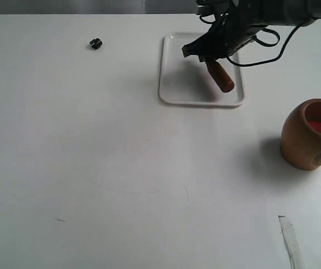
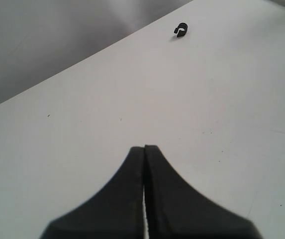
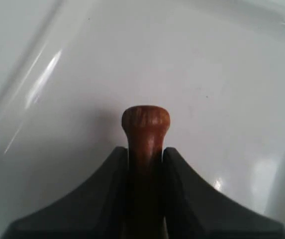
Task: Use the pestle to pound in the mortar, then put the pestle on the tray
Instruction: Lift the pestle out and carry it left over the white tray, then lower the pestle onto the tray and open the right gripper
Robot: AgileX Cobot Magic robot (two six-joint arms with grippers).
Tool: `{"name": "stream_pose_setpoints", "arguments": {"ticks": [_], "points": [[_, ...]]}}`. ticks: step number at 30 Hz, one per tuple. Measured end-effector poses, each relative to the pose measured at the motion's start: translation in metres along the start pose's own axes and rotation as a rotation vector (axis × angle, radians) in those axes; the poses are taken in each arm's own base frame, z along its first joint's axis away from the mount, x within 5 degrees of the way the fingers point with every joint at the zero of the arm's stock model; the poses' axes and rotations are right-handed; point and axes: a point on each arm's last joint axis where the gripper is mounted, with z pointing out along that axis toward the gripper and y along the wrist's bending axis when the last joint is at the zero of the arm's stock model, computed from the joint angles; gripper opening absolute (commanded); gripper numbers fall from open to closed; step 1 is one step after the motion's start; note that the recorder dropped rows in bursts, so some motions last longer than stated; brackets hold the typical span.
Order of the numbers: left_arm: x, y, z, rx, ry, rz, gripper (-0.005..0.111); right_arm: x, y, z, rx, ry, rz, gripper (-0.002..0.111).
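Observation:
My right gripper should open now, because the pestle's thick end point(image 1: 226, 87) is low inside the tray's rim point(image 1: 227, 105), over the tray's bottom. The pestle would lie there.
The white tray point(image 1: 174, 92) lies at the back of the table, right of centre. Over it my right gripper point(image 1: 195, 51) is shut on the reddish-brown pestle point(image 1: 220, 76), which slants down with its thick end low over the tray's right half. In the right wrist view the pestle's knob point(image 3: 145, 119) sticks out past the two black fingers, above the tray floor point(image 3: 107, 64). The light-brown mortar point(image 1: 308, 134) with its red inside stands at the right edge of the table. My left gripper point(image 2: 144, 148) is shut on nothing above bare table; the exterior view does not show it.
A tiny black object point(image 1: 96, 43) lies at the back left, also seen as a small black clip point(image 2: 181, 31) in the left wrist view. The right arm's cables point(image 1: 272, 39) hang above the tray's far right corner. A strip of clear tape point(image 1: 289, 238) lies near the front right.

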Motion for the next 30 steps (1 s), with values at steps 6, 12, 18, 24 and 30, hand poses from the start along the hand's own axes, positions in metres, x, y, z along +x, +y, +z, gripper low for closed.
{"name": "stream_pose_setpoints", "arguments": {"ticks": [6,12,18,24,30], "points": [[0.000,0.000,0.000,0.000,0.000,0.000,0.000,0.002,-0.001,0.000,-0.001,0.021,0.000,0.017],[0.000,0.000,0.000,0.000,0.000,0.000,0.000,0.002,-0.001,0.000,-0.001,0.023,-0.001,0.061],[0.000,0.000,0.000,0.000,0.000,0.000,0.000,0.000,-0.001,0.000,0.005,0.004,-0.005,0.084],[0.000,0.000,0.000,0.000,0.000,0.000,0.000,-0.015,-0.001,-0.022,0.015,-0.075,-0.040,0.084],[0.000,0.000,0.000,0.000,0.000,0.000,0.000,-0.043,0.002,-0.073,0.029,-0.231,-0.065,0.084]]}}
